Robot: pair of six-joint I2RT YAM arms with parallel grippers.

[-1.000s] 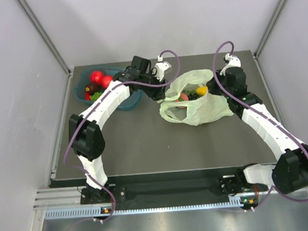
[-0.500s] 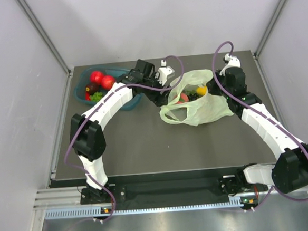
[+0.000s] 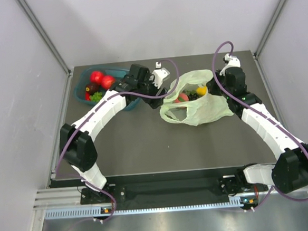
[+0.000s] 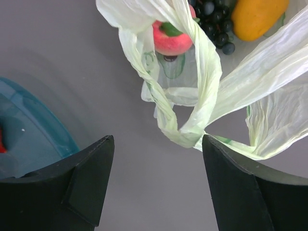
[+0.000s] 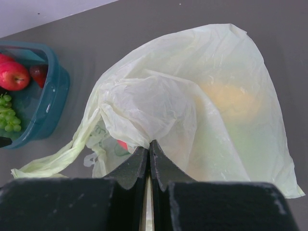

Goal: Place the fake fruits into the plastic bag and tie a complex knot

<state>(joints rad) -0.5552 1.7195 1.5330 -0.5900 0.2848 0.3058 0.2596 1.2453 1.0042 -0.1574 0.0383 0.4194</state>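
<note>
I will next use my left gripper to grab the plastic bag (image 3: 198,107) by the end of its twisted loop handle (image 3: 169,99). My right gripper is already holding the other side of the bag.
The pale green plastic bag (image 3: 198,107) lies at the table's back centre with its mouth held open. Inside it I see a red-peach fruit (image 4: 172,39), dark grapes (image 4: 215,19) and a yellow-orange fruit (image 4: 259,17). My right gripper (image 3: 220,87) is shut on the bag's rim (image 5: 144,137) and holds it up. My left gripper (image 3: 153,92) is open and empty, just left of the bag, above a twisted loop handle (image 4: 185,132). More fruits, red (image 3: 97,76) and green (image 3: 95,97), sit in the teal tray (image 3: 133,100).
The teal tray also shows at the left in the right wrist view (image 5: 43,113), with a red fruit (image 5: 13,75) and green grapes (image 5: 8,118). Grey walls with metal rails (image 3: 42,33) close in the table's left and right.
My left gripper has drawn back leftward from the bag's mouth toward the tray. The right gripper still holds the bag's rim in place.
</note>
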